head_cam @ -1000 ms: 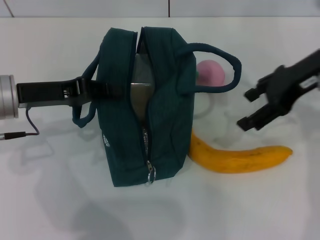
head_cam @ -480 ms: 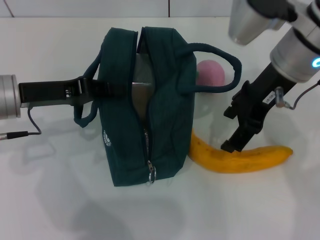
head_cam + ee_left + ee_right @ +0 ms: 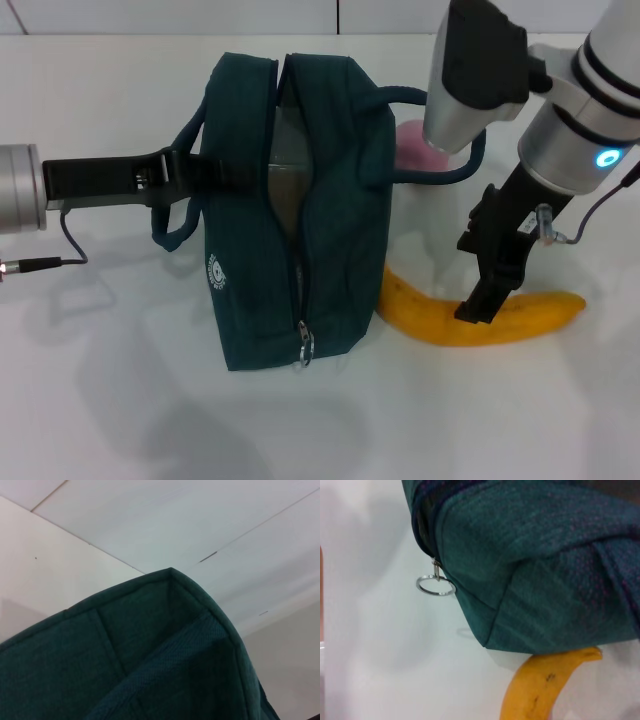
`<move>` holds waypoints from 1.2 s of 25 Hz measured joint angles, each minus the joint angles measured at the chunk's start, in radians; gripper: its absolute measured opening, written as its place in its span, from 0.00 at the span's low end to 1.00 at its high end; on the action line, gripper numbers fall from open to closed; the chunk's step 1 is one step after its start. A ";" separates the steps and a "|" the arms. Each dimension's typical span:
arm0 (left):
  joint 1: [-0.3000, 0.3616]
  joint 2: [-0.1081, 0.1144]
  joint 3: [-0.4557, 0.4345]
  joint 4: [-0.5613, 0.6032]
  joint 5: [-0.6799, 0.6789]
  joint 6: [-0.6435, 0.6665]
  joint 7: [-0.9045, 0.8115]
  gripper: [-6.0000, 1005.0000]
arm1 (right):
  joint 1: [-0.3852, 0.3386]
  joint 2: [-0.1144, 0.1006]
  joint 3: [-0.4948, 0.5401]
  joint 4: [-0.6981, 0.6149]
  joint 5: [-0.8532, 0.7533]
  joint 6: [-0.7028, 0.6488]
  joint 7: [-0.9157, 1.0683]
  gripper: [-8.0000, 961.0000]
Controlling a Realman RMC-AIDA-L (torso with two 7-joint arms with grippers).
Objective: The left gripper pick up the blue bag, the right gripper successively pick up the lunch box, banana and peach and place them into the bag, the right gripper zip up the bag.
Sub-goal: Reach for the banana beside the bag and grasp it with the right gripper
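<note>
I should lower my right gripper before I close it on the banana, because its fingers stop over the banana's middle (image 3: pixel 500 322), short of its near edge (image 3: pixel 484 342).
The blue bag (image 3: pixel 330 240) stands on the white table with its top zipper open. My left gripper (image 3: pixel 215 176) reaches in from the left and is shut on the bag's left wall beside a handle; its wrist view shows bag fabric (image 3: pixel 125 660) and white surfaces beyond it. The banana (image 3: pixel 520 318) lies to the right of the bag. My right gripper (image 3: pixel 470 282) is open and lowered over the banana's middle, with one fingertip (image 3: pixel 474 310) on it. The peach (image 3: pixel 408 150) is half hidden behind the right arm. A pale shape (image 3: pixel 285 165) shows in the bag's opening; I cannot tell lunch box from lining.
The zipper's ring pull (image 3: pixel 303 347) hangs at the bag's near end and also shows in the right wrist view (image 3: pixel 436 586), beside the bag's corner (image 3: pixel 545 580) and the banana's end (image 3: pixel 540 685). The bag's right handle (image 3: pixel 470 160) loops around the peach.
My right arm has swung in from the right and come down, its open fingers now at the banana. The left gripper and the bag have barely moved.
</note>
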 joint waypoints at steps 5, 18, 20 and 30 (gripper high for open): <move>-0.002 0.000 0.000 0.000 0.000 -0.007 0.000 0.04 | 0.005 0.003 -0.039 0.033 0.000 0.038 0.001 0.91; -0.028 0.008 0.000 -0.038 -0.010 -0.012 0.000 0.04 | 0.016 0.005 -0.118 0.078 0.025 0.075 0.023 0.91; -0.030 0.008 0.000 -0.038 -0.010 -0.012 -0.001 0.04 | 0.017 0.005 -0.132 0.079 0.026 0.080 0.025 0.91; -0.031 0.008 0.000 -0.038 -0.011 -0.022 -0.001 0.04 | 0.018 0.004 -0.168 0.092 0.054 0.097 0.029 0.84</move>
